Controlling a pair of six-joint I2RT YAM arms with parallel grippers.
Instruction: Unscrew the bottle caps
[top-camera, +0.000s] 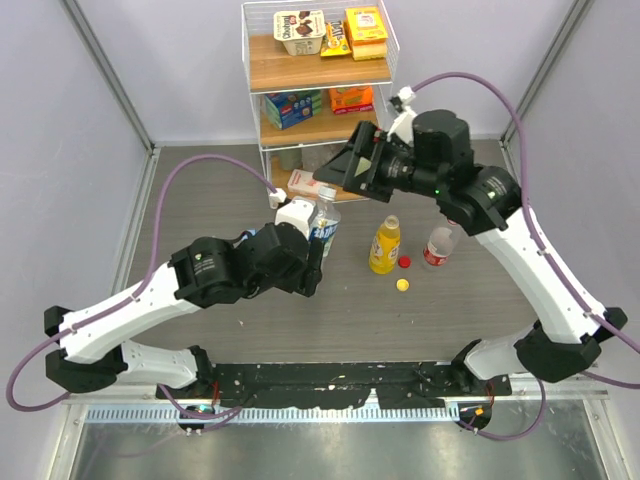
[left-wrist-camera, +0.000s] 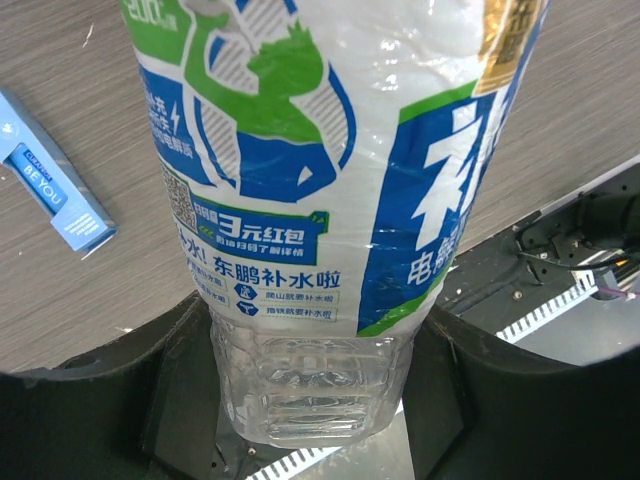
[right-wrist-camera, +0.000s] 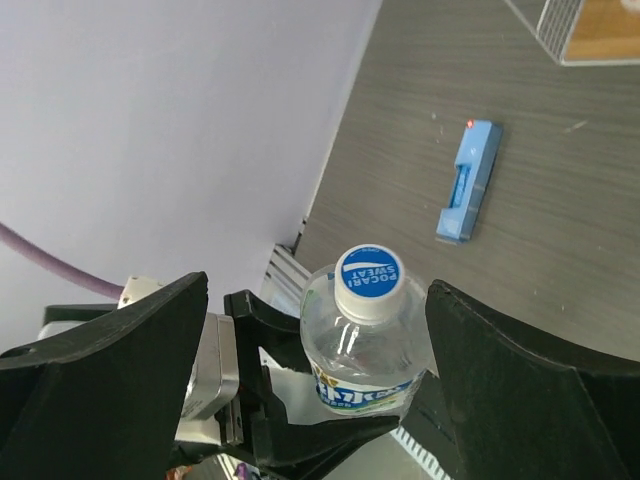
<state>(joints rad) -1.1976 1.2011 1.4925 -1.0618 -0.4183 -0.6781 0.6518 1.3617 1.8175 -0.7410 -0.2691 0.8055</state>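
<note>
My right gripper needs to go lower first and then close on the cap. My fingers are above the cap, so they would miss it if I closed now.
My left gripper (top-camera: 312, 248) is shut on the body of the short clear water bottle with the blue label (top-camera: 325, 222) and holds it upright above the table. In the left wrist view the bottle (left-wrist-camera: 300, 200) fills the gap between both fingers (left-wrist-camera: 165, 400). Its white and blue cap (right-wrist-camera: 368, 282) is on. My right gripper (right-wrist-camera: 315, 300) stands open just above the bottle, one finger on each side of the cap and apart from it. The yellow-orange juice bottle (top-camera: 384, 245) and the clear bottle with the red label (top-camera: 438, 247) stand on the table, with a red cap (top-camera: 404, 262) and a yellow cap (top-camera: 402, 284) lying beside them.
A wire shelf (top-camera: 320, 90) with snack boxes stands at the back, close behind my right gripper (top-camera: 338, 172). A flat blue box (right-wrist-camera: 468, 180) lies on the table to the left of the held bottle; it shows in the left wrist view too (left-wrist-camera: 55, 190).
</note>
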